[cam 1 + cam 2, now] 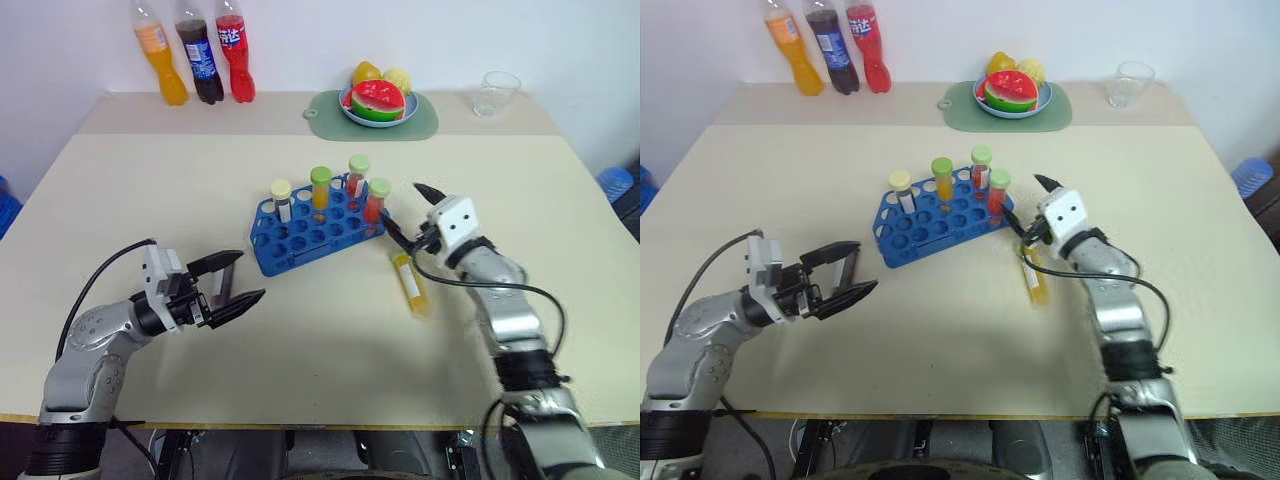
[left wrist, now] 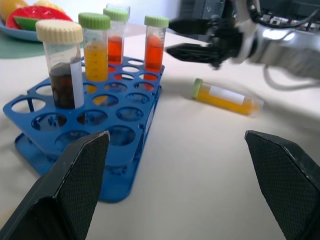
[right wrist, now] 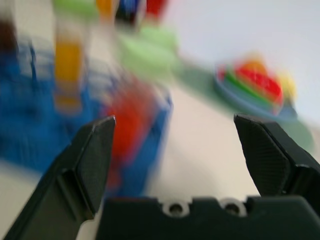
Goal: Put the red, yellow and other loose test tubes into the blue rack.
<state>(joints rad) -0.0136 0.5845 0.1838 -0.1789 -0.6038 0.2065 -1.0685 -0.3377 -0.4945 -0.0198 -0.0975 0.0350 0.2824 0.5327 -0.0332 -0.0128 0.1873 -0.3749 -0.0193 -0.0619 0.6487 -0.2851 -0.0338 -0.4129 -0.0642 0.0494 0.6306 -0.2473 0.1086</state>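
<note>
The robot's right gripper needs to move toward the yellow tube [image 1: 411,284] before it closes on the tube, because the gripper's fingers are short of the tube.
The blue rack [image 1: 312,238] stands mid-table with several capped tubes upright in it: a cream-capped dark one [image 1: 281,198], a green-capped yellow one [image 1: 320,186] and two green-capped red ones [image 1: 357,172] [image 1: 377,198]. A loose yellow tube [image 1: 411,284] lies flat on the table just right of the rack. My right gripper [image 1: 401,206] is open, level, beside the rack's right end and close to the nearest red tube, holding nothing. My left gripper [image 1: 250,276] is open and empty, left of the rack's front corner, pointing toward it.
Three soda bottles [image 1: 197,55] stand at the back left. A plate of fruit [image 1: 378,102] sits on a green mat [image 1: 425,120] at the back, with a clear glass [image 1: 497,93] to its right. Bare tabletop lies in front of the rack.
</note>
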